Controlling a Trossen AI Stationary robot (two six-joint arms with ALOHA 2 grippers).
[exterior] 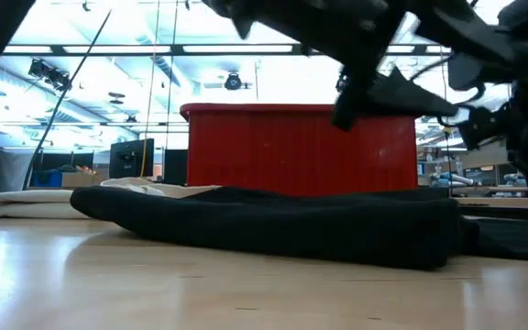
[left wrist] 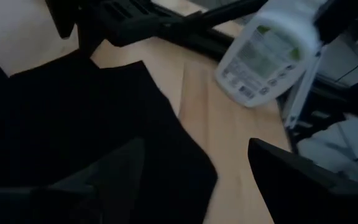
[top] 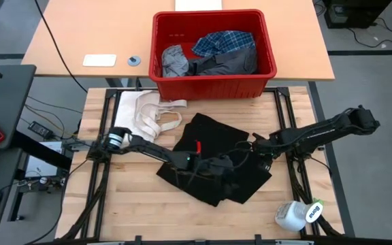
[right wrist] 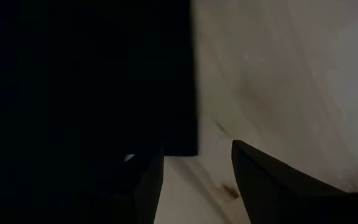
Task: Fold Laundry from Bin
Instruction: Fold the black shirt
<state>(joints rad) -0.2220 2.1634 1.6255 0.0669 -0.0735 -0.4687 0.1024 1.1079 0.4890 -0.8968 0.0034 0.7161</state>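
Observation:
My left gripper grabs the black garment by its outer edge (left wrist: 197, 149) next, where empty table begins, since the garment lies flat on the wood.
The large black garment (top: 213, 160) lies partly folded and flat on the wooden table, in front of the red bin (top: 213, 82). The bin holds the blue-and-white plaid shirt (top: 224, 42), a light grey garment (top: 174, 60) and a dark grey one (top: 226, 63). My left gripper (top: 226, 165) is open above the black garment's right part; in the left wrist view (left wrist: 194, 146) one finger stands over the cloth and one over bare wood. My right gripper (top: 249, 146) is open just above the garment's right edge (right wrist: 194, 93). In the low view both hang clear of the cloth (exterior: 273, 225).
A cream-white cloth with strap loops (top: 148, 112) lies at the table's far left, partly under the left arm. A white bottle (top: 297, 214) stands at the near right corner. A second table behind holds the bin, a white pad (top: 99, 60) and a small disc (top: 134, 60).

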